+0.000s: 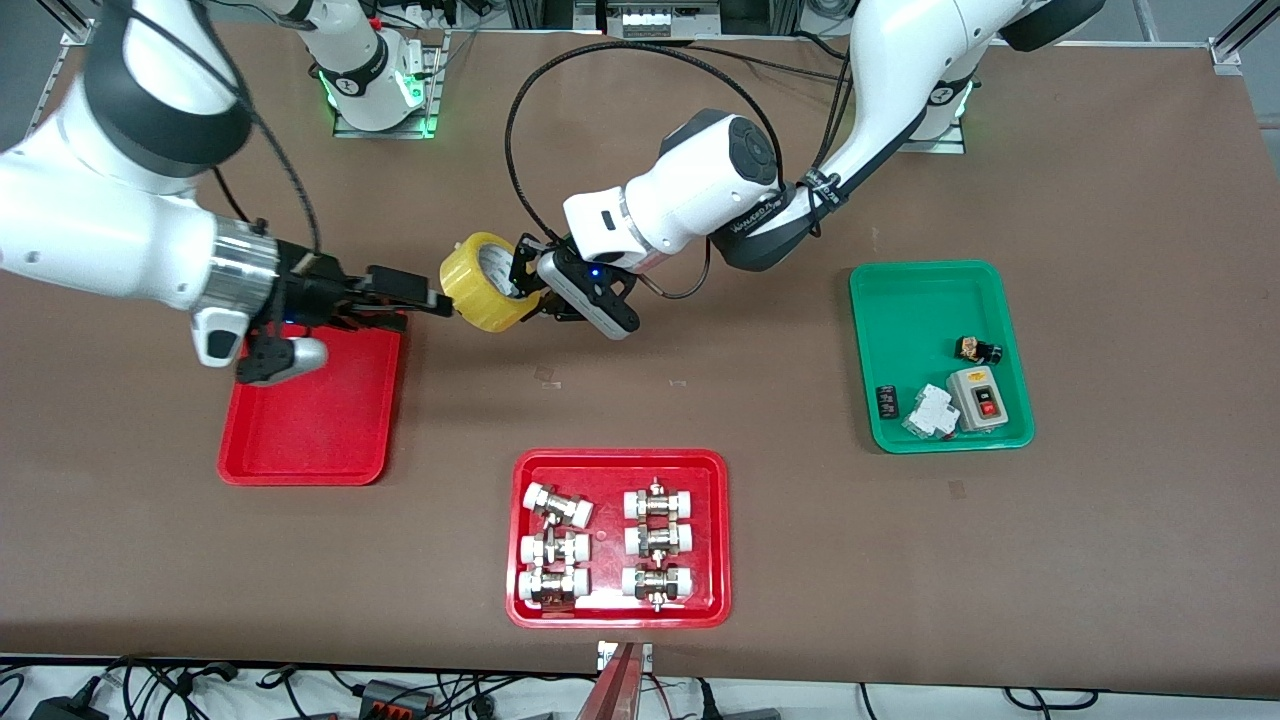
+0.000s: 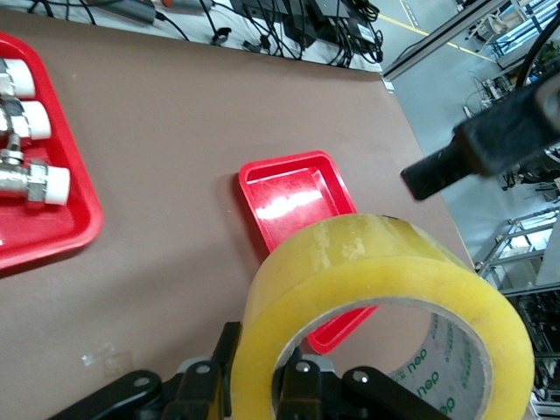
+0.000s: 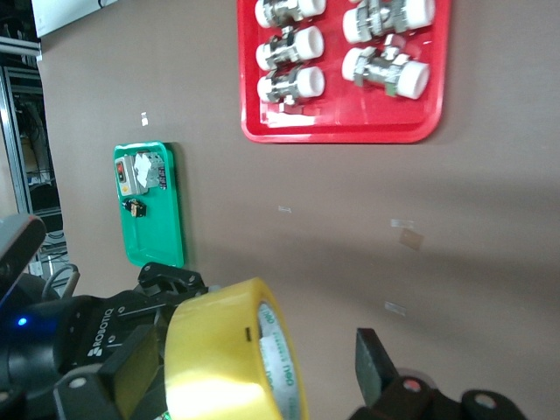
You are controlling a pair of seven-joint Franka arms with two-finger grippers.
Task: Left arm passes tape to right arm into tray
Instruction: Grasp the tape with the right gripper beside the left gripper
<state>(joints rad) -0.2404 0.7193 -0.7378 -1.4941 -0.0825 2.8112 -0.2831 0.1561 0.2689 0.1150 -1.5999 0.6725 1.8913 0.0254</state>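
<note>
The robot's right gripper will next grab the roll by its flat sides, so it can take the yellow tape (image 1: 482, 283) over for the plain red tray (image 1: 310, 440).
The yellow tape (image 1: 482, 283) is held in the air over the table, beside the plain red tray (image 1: 310, 440). My left gripper (image 1: 527, 287) is shut on it, with one finger inside the core and one outside the wall, as the left wrist view (image 2: 261, 359) shows. My right gripper (image 1: 438, 298) is open at the roll's other side, above the tray's edge. In the right wrist view its fingers (image 3: 376, 363) stand apart on either side of the tape (image 3: 214, 350). The tape (image 2: 367, 262) partly hides the tray (image 2: 289, 188).
A red tray of metal fittings (image 1: 715, 530) lies near the front camera, also in the right wrist view (image 3: 341, 131). A green tray (image 1: 910, 320) with small electrical parts lies toward the left arm's end.
</note>
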